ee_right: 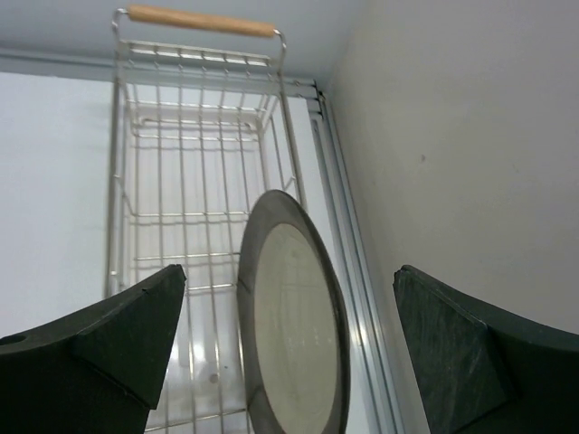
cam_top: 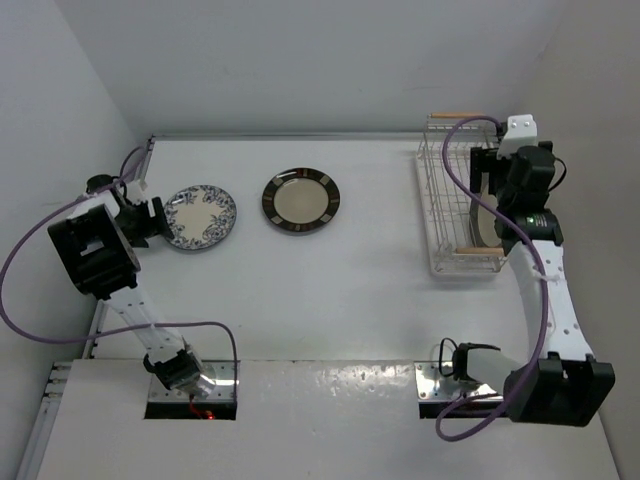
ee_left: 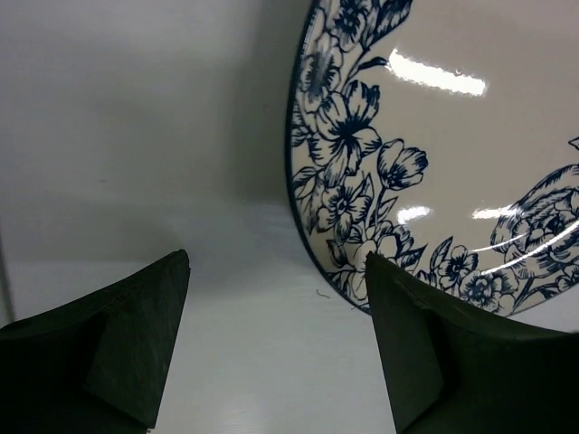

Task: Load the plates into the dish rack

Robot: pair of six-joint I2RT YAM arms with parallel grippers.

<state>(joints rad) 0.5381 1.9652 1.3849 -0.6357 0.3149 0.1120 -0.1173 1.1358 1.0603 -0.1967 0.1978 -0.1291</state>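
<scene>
The right gripper grabs the plate's rim opposite my left gripper next, leaving the plate's lower rim free, to slot the blue-and-white plate (cam_top: 200,217) into the rack.
The blue-and-white plate (cam_top: 200,217) lies flat at the left of the table. My left gripper (cam_top: 157,219) is open at its left edge; in the left wrist view the plate (ee_left: 434,136) fills the upper right, and the right finger (ee_left: 407,334) overlaps its rim while the gripper (ee_left: 278,258) holds nothing. The striped-rim plate (cam_top: 301,200) lies flat at centre back. The grey-rimmed plate (ee_right: 294,316) stands on edge in the dish rack (ee_right: 190,163). My right gripper (ee_right: 289,271) is open above it, one finger on each side, not touching. The rack (cam_top: 445,190) is at the back right.
The rack's far wooden handle (ee_right: 201,20) is near the back wall. The right wall (ee_right: 470,136) and a metal rail (ee_right: 348,244) run close beside the rack. The left wall (cam_top: 60,120) is just behind my left arm.
</scene>
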